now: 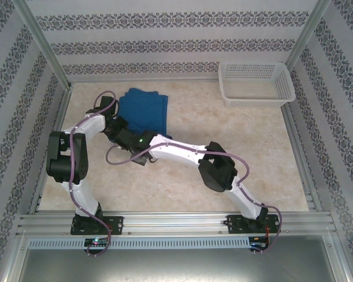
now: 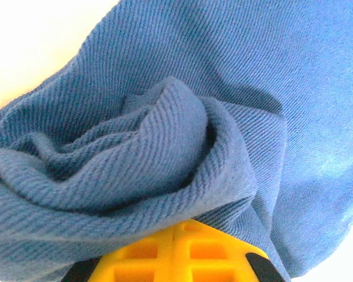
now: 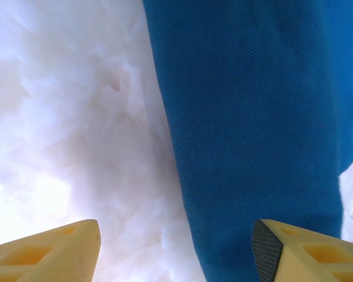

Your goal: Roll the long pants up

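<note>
My right gripper should grab the long pants by the rolled-up near edge (image 3: 197,251) next, beside my left gripper. Then it can turn them for rolling.
The long pants (image 1: 144,108) lie folded as a royal-blue patch at the back left of the table. In the left wrist view their fabric (image 2: 165,147) is bunched into a loose curl right over my yellow fingers (image 2: 194,249), which are pressed together. My left gripper (image 1: 116,121) sits at the near left edge of the pants, shut on the cloth. My right gripper (image 3: 175,235) is open and low over that same near edge, left finger (image 3: 53,249) above bare table, right finger (image 3: 300,249) above the flat blue cloth (image 3: 253,117). From above it (image 1: 121,137) sits just in front of the left one.
A white mesh basket (image 1: 256,83) stands at the back right corner. The marbled tabletop (image 1: 235,129) spreads between it and the arms. Patterned walls and a metal frame close in the table on all sides.
</note>
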`<move>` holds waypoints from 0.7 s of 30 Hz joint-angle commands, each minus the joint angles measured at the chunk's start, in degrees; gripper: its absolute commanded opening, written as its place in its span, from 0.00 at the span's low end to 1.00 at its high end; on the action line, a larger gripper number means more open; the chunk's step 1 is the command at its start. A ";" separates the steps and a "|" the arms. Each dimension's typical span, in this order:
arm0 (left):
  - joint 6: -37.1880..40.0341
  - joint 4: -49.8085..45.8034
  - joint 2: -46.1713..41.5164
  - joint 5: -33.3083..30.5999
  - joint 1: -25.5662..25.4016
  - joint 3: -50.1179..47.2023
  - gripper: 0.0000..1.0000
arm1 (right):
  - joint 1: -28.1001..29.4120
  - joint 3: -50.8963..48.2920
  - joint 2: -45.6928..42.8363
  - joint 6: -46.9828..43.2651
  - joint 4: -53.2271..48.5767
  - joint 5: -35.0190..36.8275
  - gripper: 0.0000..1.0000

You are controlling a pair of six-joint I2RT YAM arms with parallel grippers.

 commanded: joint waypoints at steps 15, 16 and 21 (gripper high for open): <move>1.49 -3.70 2.90 -0.78 0.57 1.26 0.00 | -3.39 -2.05 12.13 -20.68 24.56 21.59 0.71; 1.50 -3.70 2.91 -0.70 0.57 1.22 0.00 | -3.85 -1.75 12.71 -21.99 26.24 21.81 0.71; 1.96 -4.37 2.83 -0.97 0.59 1.39 0.00 | -6.10 3.82 14.99 -22.20 25.04 17.57 0.54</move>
